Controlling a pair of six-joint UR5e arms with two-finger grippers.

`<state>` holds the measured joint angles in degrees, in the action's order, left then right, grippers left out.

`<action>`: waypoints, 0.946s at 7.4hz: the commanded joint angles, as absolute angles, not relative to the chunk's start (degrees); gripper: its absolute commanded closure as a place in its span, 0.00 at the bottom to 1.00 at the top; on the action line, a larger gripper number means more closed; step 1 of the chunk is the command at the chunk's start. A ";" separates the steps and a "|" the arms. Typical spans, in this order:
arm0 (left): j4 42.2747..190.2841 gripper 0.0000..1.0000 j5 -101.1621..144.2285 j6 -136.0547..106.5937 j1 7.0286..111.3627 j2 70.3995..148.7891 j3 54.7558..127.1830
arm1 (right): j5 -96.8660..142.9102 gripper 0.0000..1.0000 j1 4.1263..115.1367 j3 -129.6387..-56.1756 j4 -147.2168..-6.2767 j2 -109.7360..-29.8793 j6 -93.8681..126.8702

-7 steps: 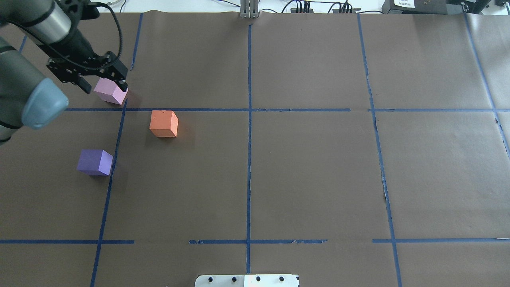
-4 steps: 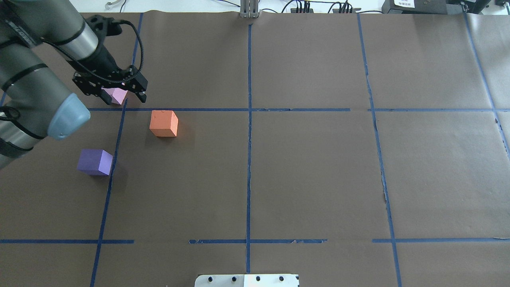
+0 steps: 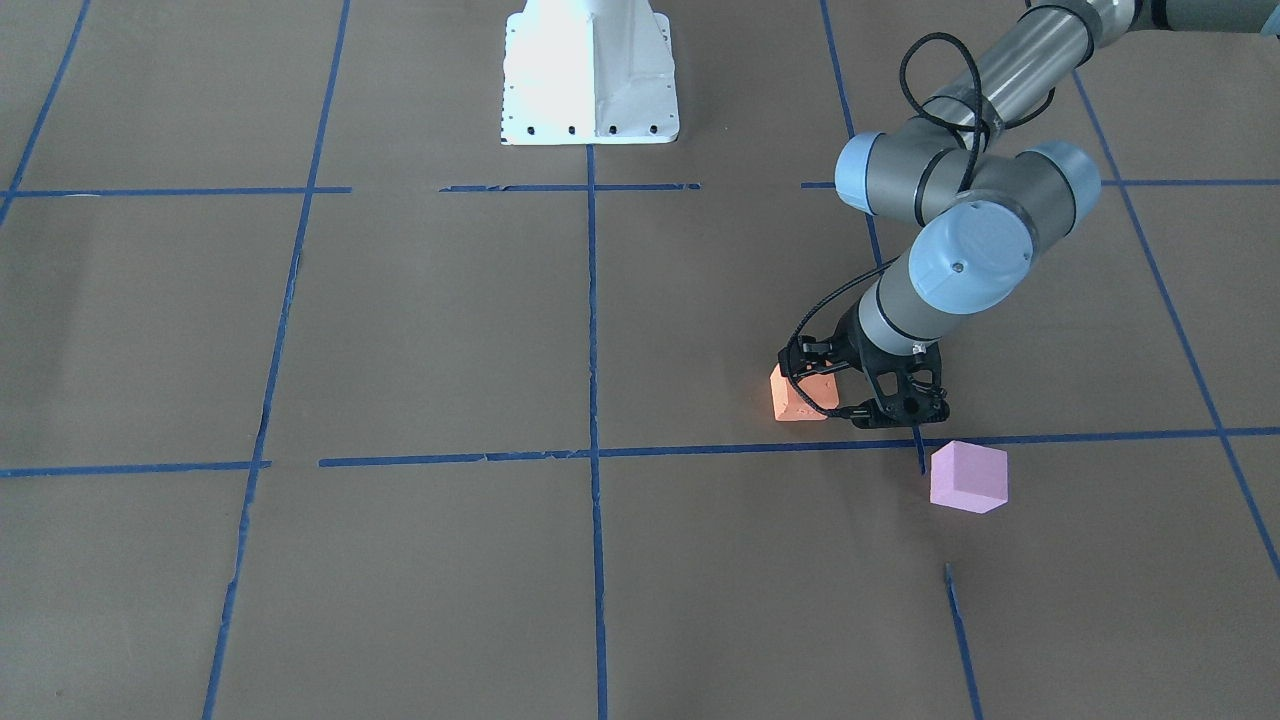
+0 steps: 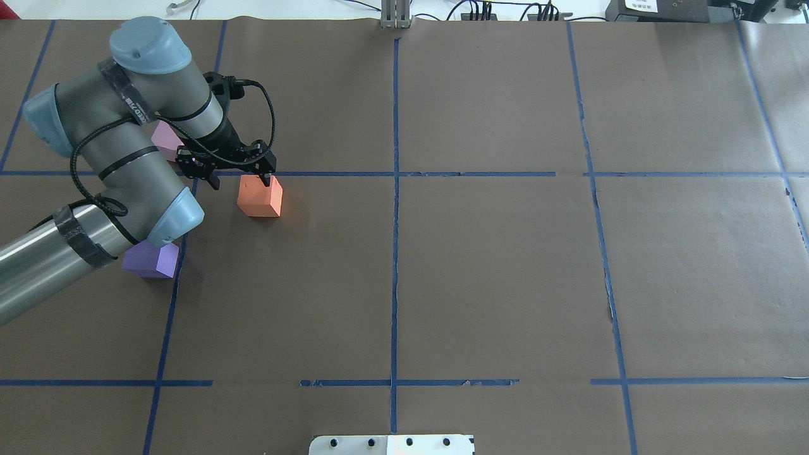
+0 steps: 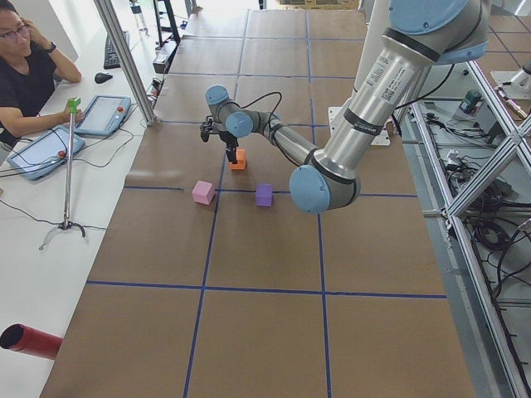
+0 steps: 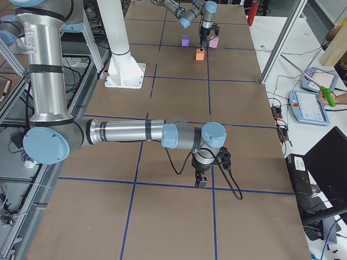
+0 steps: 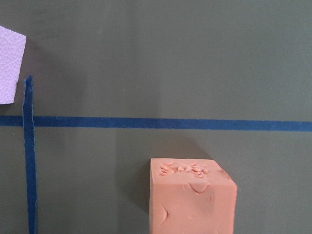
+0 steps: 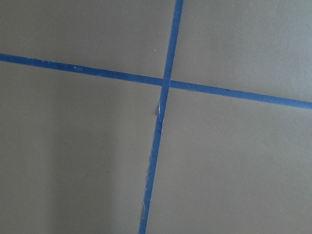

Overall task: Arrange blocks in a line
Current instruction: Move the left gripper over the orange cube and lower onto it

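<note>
My left gripper grabs the opposite smooth sides of the orange block (image 4: 259, 198) next, to set the orange block in line with the other blocks.
The orange block (image 4: 259, 198) lies left of the centre, but right of it in the front view (image 3: 795, 398), and close up in the left wrist view (image 7: 192, 195). The pale pink block (image 4: 164, 139) lies farther back and left, half hidden by my left arm; it shows whole in the front view (image 3: 967, 477). The violet block (image 4: 150, 260) lies nearer, partly under my left elbow. My left gripper (image 4: 242, 181) is open and empty, low over the orange block's far edge, one finger at its top corner. My right gripper (image 6: 200, 182) points down at bare table; I cannot tell whether it is open.
Blue tape lines (image 4: 395, 189) divide the brown table cover into squares. The white robot base (image 3: 590, 75) stands at the table's near edge. An operator (image 5: 25, 75) sits at the far side with tablets beside the table.
My left gripper has moved from around the pink block rightward and nearer, to over the orange block. The pink block stays on the table. No block has shifted.
</note>
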<state>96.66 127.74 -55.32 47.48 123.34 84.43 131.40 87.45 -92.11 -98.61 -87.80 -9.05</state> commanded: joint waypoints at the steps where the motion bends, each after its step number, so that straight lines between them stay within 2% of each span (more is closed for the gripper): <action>1: 100.10 0.00 126.21 -58.61 46.67 123.57 82.62 | 131.40 0.00 87.45 -92.11 -98.61 -87.80 -9.05; 7: 102.20 0.00 126.21 -59.94 44.65 123.84 81.13 | 131.40 0.00 87.45 -92.11 -98.61 -87.80 -9.05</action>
<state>100.72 126.21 -59.76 44.87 123.85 82.09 131.40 87.45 -92.11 -98.61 -87.80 -9.05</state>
